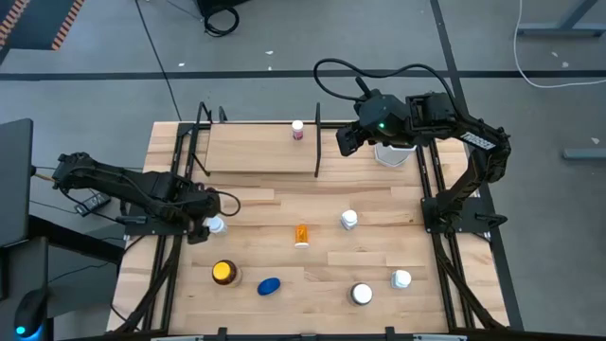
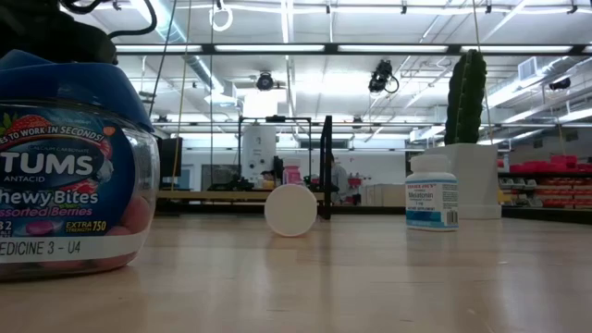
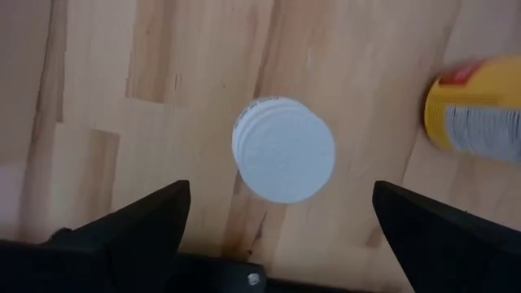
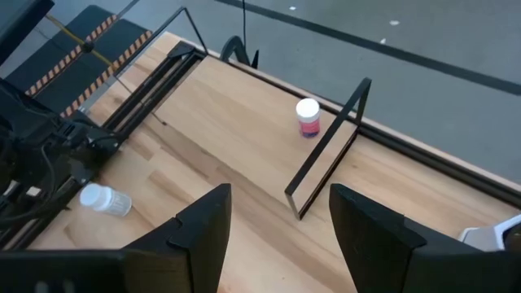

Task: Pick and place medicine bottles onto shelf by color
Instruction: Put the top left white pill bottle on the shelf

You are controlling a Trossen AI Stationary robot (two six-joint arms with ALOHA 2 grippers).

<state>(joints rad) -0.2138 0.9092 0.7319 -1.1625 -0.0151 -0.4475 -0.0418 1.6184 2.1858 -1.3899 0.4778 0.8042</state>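
My left gripper needs to move down before it closes on the white-capped bottle, because its fingers are still above the white cap (image 1: 217, 224).
My left gripper (image 1: 210, 227) is open near the table's left side, over a white-capped bottle (image 1: 217, 225). In the left wrist view its two fingers stand apart on either side of the round white cap (image 3: 283, 149), not touching it. My right gripper (image 1: 345, 141) is open and empty, above the right end of the light-wood shelf (image 1: 260, 147). A pink bottle with a white cap (image 4: 308, 117) stands upright on the shelf. On the table are an orange bottle (image 1: 301, 234), an amber yellow-lidded one (image 1: 224, 273), a blue one (image 1: 269, 286) and white ones (image 1: 349, 220).
A white pot with a cactus (image 1: 393, 152) stands at the far right, close beside my right gripper. The shelf's black rod frame (image 4: 326, 146) stands upright at its right end. More white bottles (image 1: 362, 295) (image 1: 401, 279) are near the front right. A yellow-labelled bottle (image 3: 476, 118) stands near my left gripper.
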